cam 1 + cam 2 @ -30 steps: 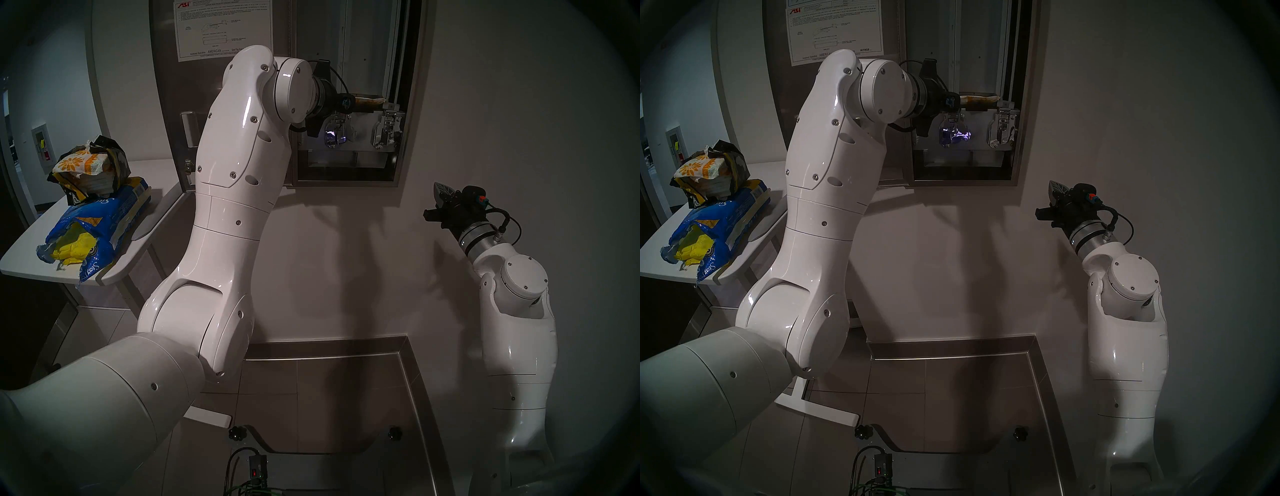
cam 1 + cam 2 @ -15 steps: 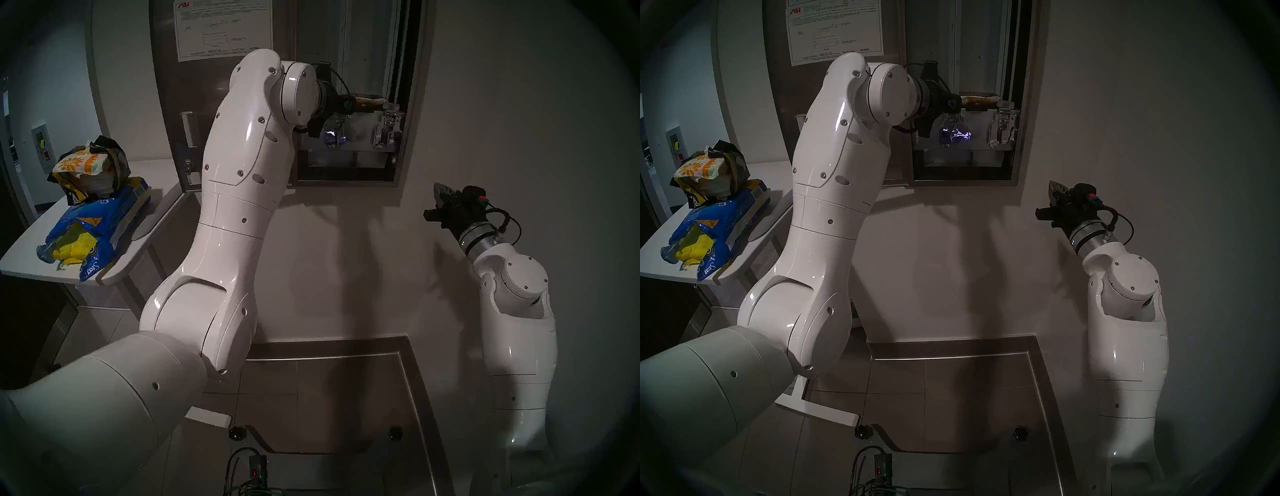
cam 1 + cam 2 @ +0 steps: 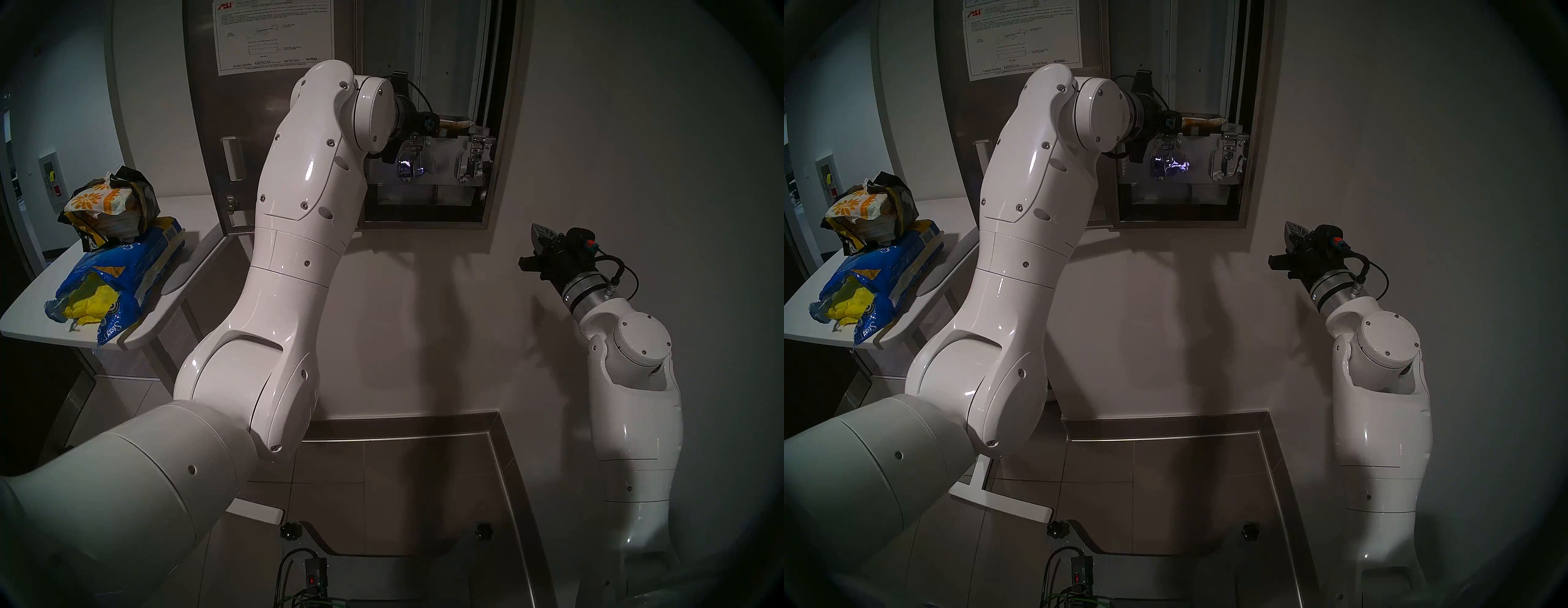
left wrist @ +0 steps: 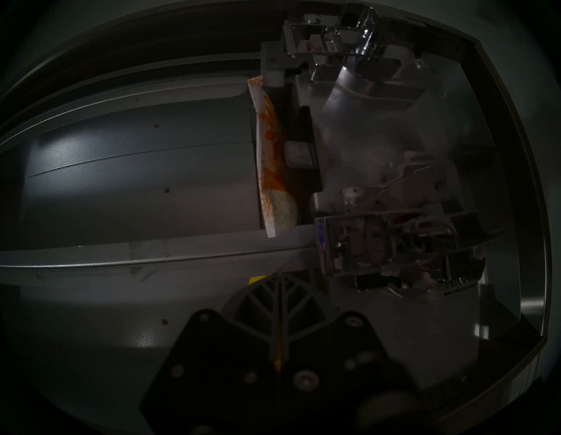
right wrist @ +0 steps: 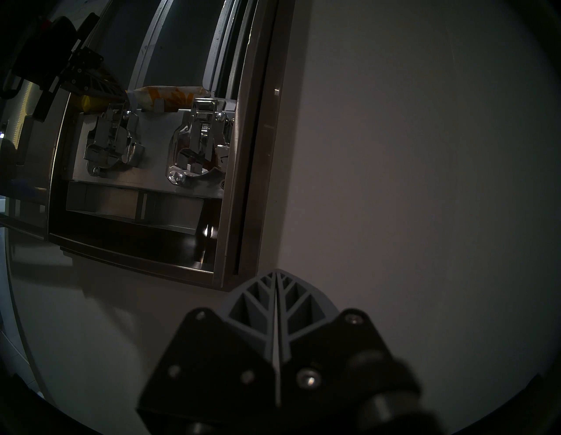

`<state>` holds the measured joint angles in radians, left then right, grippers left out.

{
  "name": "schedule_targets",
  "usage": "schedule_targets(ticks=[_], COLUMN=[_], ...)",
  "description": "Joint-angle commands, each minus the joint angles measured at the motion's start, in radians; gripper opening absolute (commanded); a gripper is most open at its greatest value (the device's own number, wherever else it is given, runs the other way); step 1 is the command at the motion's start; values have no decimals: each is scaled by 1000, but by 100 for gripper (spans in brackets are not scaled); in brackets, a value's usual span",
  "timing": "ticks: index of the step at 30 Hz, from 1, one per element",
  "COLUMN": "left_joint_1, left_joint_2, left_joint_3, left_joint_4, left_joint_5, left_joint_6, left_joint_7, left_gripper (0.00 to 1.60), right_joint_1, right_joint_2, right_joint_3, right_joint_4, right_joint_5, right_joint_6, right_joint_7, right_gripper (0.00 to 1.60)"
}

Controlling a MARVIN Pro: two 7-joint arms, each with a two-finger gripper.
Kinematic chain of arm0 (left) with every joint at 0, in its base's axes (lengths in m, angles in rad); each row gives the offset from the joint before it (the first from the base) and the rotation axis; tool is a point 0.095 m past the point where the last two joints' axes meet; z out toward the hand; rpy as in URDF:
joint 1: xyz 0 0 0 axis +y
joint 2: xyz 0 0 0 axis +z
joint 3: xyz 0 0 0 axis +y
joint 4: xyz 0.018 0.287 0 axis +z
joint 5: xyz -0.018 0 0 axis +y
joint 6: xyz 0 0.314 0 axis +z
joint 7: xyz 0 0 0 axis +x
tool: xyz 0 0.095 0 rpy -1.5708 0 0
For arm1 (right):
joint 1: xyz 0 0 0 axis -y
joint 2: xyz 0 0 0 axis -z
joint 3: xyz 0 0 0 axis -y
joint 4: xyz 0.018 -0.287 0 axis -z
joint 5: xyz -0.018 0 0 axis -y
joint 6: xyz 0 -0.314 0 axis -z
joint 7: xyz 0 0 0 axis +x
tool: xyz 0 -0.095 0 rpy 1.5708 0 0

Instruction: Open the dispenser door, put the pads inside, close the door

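The yellow pad (image 4: 257,279) lies in the chute channel (image 4: 190,290), level with the orange-flower pad, and it would settle there, so my left gripper will let go of it now.
The dispenser (image 3: 502,148) hangs open on the wall. Its door (image 3: 212,127) is swung out to the left and shows the white instruction sheet (image 3: 271,38). A white pad with orange flowers (image 3: 458,124) lies across the chute just above the two chrome lever mechanisms (image 3: 473,163); it also shows in the left wrist view (image 4: 270,158). My left gripper (image 4: 278,282) is inside the dispenser, left of that pad, shut on a yellow pad (image 5: 89,102). My right gripper (image 3: 539,233) is shut and empty, near the wall, below and right of the dispenser.
A white table (image 3: 34,322) at the left holds a torn blue bag (image 3: 127,271) with yellow pads (image 3: 87,308) spilling out, and on top a torn pack of orange-flower pads (image 3: 104,199). A steel baseboard (image 3: 403,426) runs along the wall's foot.
My left arm has moved to the right, carrying its gripper further into the dispenser toward the flowered pad. The right arm has not moved.
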<state>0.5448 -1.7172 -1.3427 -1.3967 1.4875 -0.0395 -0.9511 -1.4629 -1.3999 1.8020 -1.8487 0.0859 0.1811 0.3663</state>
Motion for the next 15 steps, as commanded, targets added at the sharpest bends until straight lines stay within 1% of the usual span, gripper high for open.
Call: schedule_targets(ticks=[1,4,5,6,8,10,11,12,15], left_joint_1=[-53,-52,-52,-51,-51,-52,-52,-51,-49], left_joint_2=[-16,-17,-17,-17,-18,-19,-19,-19,-19], left_joint_3=[2,2,2,2,0,0,-1,-1,-2], left_joint_4=[-26,-31,-32,-32,-33,-33,-33,-34,-38], left_joint_5=[-14,-16,-16,-16,-17,-17,-17,-17,-18], left_joint_6=[-21,-30,-33,-34,-38,-41,-42,-42,-45], left_joint_7=[26,22,21,21,20,19,18,18,17], left_gripper=[0,0,11,55,91,136,149,160,160], right_joint_1=[22,22,22,22,22,22,22,22,21], right_joint_2=[7,7,8,8,8,9,9,9,10], right_joint_3=[2,2,2,2,1,1,1,1,0], right_joint_4=[-35,-35,-35,-35,-35,-35,-35,-35,-35], right_joint_5=[0,1,1,1,2,2,2,2,3], right_joint_6=[-8,-8,-8,-8,-8,-8,-8,-8,-8], right_joint_7=[0,-1,-1,-1,-2,-2,-2,-2,-3], right_gripper=[25,25,25,25,25,25,25,25,25])
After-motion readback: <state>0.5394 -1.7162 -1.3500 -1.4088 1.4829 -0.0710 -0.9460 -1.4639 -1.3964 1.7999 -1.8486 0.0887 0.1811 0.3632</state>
